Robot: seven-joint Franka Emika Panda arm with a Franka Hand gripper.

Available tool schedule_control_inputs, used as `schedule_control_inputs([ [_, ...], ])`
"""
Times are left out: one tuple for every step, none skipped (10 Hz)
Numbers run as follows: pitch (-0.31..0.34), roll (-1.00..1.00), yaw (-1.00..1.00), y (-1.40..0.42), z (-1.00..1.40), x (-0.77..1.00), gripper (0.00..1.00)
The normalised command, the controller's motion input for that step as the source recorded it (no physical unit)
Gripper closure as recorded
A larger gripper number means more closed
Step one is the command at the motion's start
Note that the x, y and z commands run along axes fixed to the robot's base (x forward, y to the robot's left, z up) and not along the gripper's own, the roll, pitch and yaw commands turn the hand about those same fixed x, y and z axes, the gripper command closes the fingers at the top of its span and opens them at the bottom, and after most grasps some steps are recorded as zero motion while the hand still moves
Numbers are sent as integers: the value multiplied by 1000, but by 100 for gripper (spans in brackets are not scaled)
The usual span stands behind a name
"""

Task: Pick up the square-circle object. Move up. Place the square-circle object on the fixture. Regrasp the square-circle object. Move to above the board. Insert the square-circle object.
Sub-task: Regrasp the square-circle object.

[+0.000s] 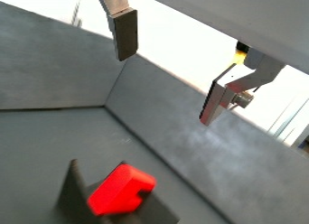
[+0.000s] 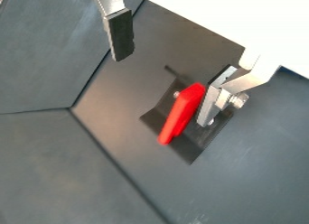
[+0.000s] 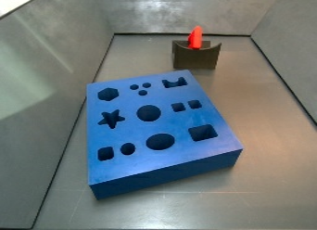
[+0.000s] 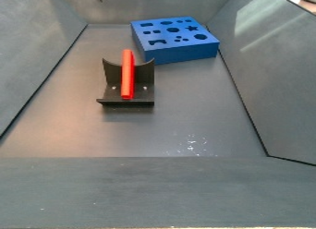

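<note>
My gripper is going to grip the square-circle peg by its exposed end (image 3: 196, 35) next, to lift it and insert it into the board (image 3: 158, 122).
The square-circle object, a slim red-orange peg (image 4: 126, 73), rests on the fixture (image 4: 109, 82), a dark bracket near the back wall (image 3: 198, 56). Its upper end (image 3: 196, 35) sticks up above the block. My gripper (image 2: 165, 70) hangs open well above it, with nothing between the silver fingers (image 1: 125, 33). In a wrist view the peg (image 2: 183, 112) lies close to one finger, and in both wrist views it is below and apart from the fingers (image 1: 121, 190). The board (image 3: 158, 122) is a thick blue slab with cut-out holes, lying apart from the fixture (image 4: 176, 39).
Grey sloping walls (image 4: 43, 76) enclose the floor on all sides. The fixture's base plate (image 2: 193, 148) lies flat on the dark floor. A bare strip of floor (image 3: 148, 57) separates the board from the fixture.
</note>
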Motion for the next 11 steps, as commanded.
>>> schedule_control_inputs([
  [150,877,128,-38,-18,94,0],
  [137,620,145,-41,-20,97,0],
  [121,431,162,-46,-19,99,0],
  [103,284,172,-30,-9,93,0],
  [14,254,249,76,-1000,34,0],
  [-17,231,246,75,-1000,35,0],
  [-47,206,213,67,-1000,45,0],
  [-77,159,165,58,-1000,58,0],
  [-104,117,117,54,-1000,75,0],
  [-116,102,96,51,-1000,80,0],
  [-129,81,53,46,-1000,87,0],
])
